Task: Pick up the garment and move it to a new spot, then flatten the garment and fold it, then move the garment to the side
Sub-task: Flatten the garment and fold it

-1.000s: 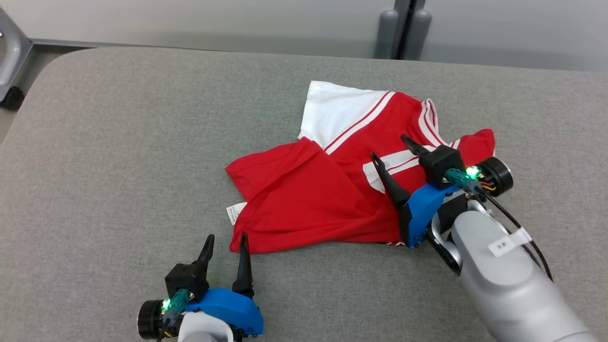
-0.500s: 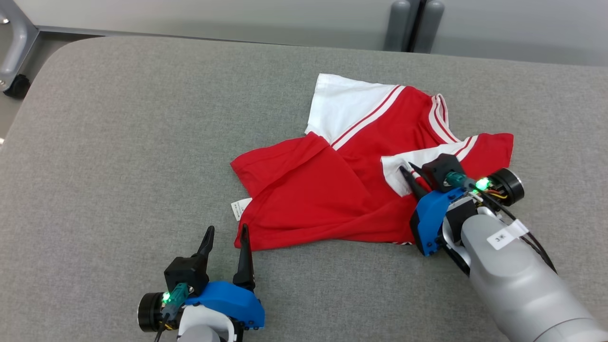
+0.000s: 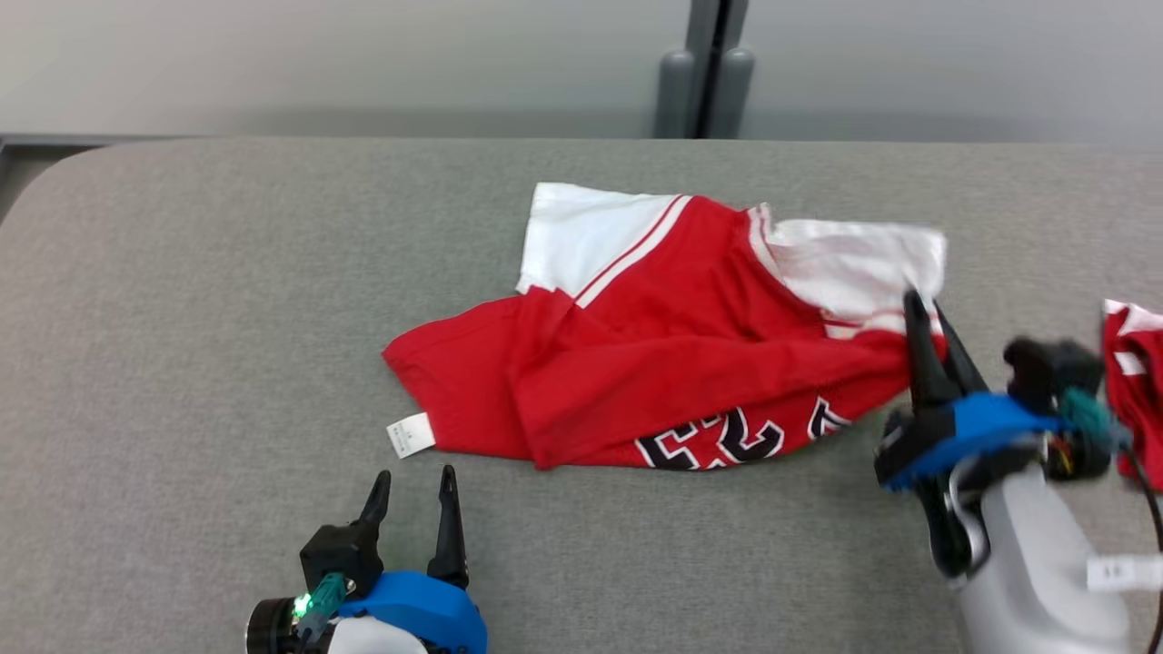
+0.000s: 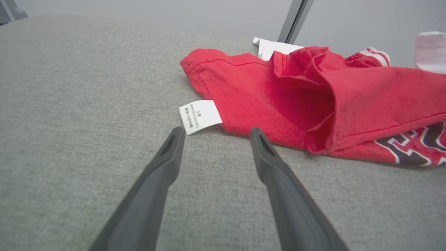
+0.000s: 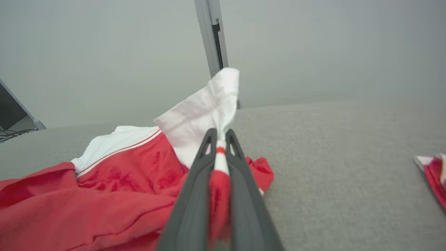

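Note:
The garment's hem stands up in a fold above the flat bottom layer (image 3: 463,381). My left gripper should next grab the garment there, by its bunched red corner (image 3: 541,452).
A red and white garment (image 3: 663,354) with dark lettering lies crumpled on the grey table (image 3: 227,300), its white label at the near left corner (image 3: 410,434). My right gripper (image 3: 919,313) is shut on the garment's right side, lifting a white sleeve (image 5: 205,111) off the surface; the cloth (image 5: 218,181) is pinched between its fingers. My left gripper (image 3: 412,481) stands open just short of the label (image 4: 200,115), touching nothing, its fingers (image 4: 163,167) low over the table.
A second red and white piece of cloth (image 3: 1134,363) lies at the table's right edge, also seen in the right wrist view (image 5: 433,174). A grey wall with a dark post (image 3: 707,73) runs behind the table. Bare table stretches to the left.
My right gripper has shut on the garment and pulled its right side out to the right and up, turning up the lettering. The head camera has shifted. The left gripper has barely moved.

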Controlling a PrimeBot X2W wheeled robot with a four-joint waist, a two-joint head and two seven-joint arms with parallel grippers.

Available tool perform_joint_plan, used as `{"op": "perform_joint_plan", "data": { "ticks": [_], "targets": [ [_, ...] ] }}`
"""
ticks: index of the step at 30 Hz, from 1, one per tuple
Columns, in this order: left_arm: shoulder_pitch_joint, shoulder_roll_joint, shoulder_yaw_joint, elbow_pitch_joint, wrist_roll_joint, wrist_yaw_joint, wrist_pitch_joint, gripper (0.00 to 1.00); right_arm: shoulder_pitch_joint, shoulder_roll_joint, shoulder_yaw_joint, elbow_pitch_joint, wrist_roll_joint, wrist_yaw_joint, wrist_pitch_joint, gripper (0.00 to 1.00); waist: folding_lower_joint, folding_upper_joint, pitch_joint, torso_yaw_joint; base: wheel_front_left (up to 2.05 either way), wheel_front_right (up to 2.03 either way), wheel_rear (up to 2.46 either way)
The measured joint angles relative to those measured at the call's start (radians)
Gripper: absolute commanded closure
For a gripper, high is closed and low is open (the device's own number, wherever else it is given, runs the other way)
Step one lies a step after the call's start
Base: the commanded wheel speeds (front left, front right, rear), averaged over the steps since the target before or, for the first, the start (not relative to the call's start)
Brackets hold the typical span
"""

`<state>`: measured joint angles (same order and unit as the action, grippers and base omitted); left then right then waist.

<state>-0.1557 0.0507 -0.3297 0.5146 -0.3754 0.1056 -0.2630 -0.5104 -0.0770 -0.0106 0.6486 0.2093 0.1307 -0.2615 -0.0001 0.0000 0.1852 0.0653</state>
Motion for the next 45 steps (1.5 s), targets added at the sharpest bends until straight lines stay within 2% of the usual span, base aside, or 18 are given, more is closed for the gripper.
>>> {"op": "perform_joint_plan", "data": {
  "ticks": [1, 2, 3, 4, 9, 16, 26, 30, 36, 37, 38, 39, 45],
  "targets": [
    [0.005, 0.0, 0.005, 0.002, 0.003, -0.001, 0.0, 0.0, 0.038, 0.009, -0.024, -0.016, 0.003, 0.0, 0.0, 0.94, 0.0, 0.0, -0.005, -0.011, 0.0, 0.0, 0.0],
    [0.008, 0.0, 0.009, 0.005, 0.008, -0.002, 0.0, 0.0, 0.074, 0.014, -0.039, -0.02, 0.007, 0.0, 0.0, 0.59, 0.0, -0.0001, -0.009, -0.022, 0.0, 0.0, 0.0],
    [0.01, 0.0, 0.013, 0.009, 0.012, -0.006, 0.0, 0.0, 0.112, 0.021, -0.055, -0.026, 0.016, 0.0, 0.0, 0.04, 0.0, 0.0, -0.013, -0.032, 0.0, 0.0, 0.0],
    [0.009, 0.0, 0.017, 0.011, 0.014, -0.007, 0.0, 0.0, 0.144, 0.026, -0.072, -0.027, 0.028, 0.0, 0.0, 0.0, 0.0, 0.0, -0.018, -0.042, 0.0, 0.0, 0.0],
    [0.009, 0.0, 0.021, 0.018, 0.016, -0.014, 0.0, 0.0, 0.247, 0.026, -0.082, -0.023, 0.125, 0.0, -0.001, 0.0, -0.0001, -0.0001, -0.033, -0.088, 0.0, 0.0, 0.0],
    [0.007, 0.0, 0.004, 0.019, 0.016, -0.029, 0.0, 0.0, 0.263, 0.027, -0.099, -0.059, 0.111, 0.0, -0.001, 0.0, 0.0, -0.0001, -0.038, -0.121, 0.0, 0.0, 0.0],
    [-0.005, -0.001, -0.114, 0.074, -0.057, -0.147, 0.0, 0.0, 0.23, 0.028, -0.039, -0.086, 0.136, 0.0, -0.001, 0.0, 0.0, -0.0001, -0.027, -0.117, 0.0, 0.0, 0.0],
    [-0.031, -0.001, -0.139, 0.086, -0.076, -0.155, 0.0, 0.0, 0.23, 0.028, -0.031, -0.086, 0.135, 0.0, -0.001, 0.0, 0.0001, -0.0001, -0.019, -0.123, 0.0, 0.0, 0.0],
    [-0.066, -0.001, -0.144, 0.091, -0.09, -0.141, 0.0, 0.0, 0.229, 0.028, -0.034, -0.092, 0.127, 0.0, -0.001, 0.0, 0.0001, 0.0, -0.005, -0.142, 0.0, 0.0, 0.0],
    [-0.072, 0.0, -0.143, 0.093, -0.09, -0.142, 0.0, 0.28, 0.228, 0.028, -0.033, -0.093, 0.127, 0.0, -0.001, 0.0, 0.0001, -0.0001, -0.004, -0.144, 0.0, 0.0, 0.0],
    [-0.076, 0.0, -0.144, 0.094, -0.091, -0.143, 0.0, 0.96, 0.228, 0.028, -0.033, -0.094, 0.127, 0.0, -0.001, 0.0, 0.0001, 0.0, -0.002, -0.146, 0.0, 0.0, 0.0],
    [-0.078, 0.0, -0.144, 0.092, -0.093, -0.15, 0.0, 1.0, 0.227, 0.028, -0.034, -0.096, 0.127, 0.0, -0.001, 0.0, 0.0001, 0.0, 0.0, -0.147, 0.0, 0.0, 0.0],
    [-0.088, 0.0, -0.129, 0.03, -0.099, -0.162, 0.0, 1.0, 0.231, 0.027, -0.061, -0.103, 0.126, 0.0, -0.001, 0.0, 0.0001, -0.0001, -0.003, -0.115, 0.0, 0.0, 0.0]
  ]
}}
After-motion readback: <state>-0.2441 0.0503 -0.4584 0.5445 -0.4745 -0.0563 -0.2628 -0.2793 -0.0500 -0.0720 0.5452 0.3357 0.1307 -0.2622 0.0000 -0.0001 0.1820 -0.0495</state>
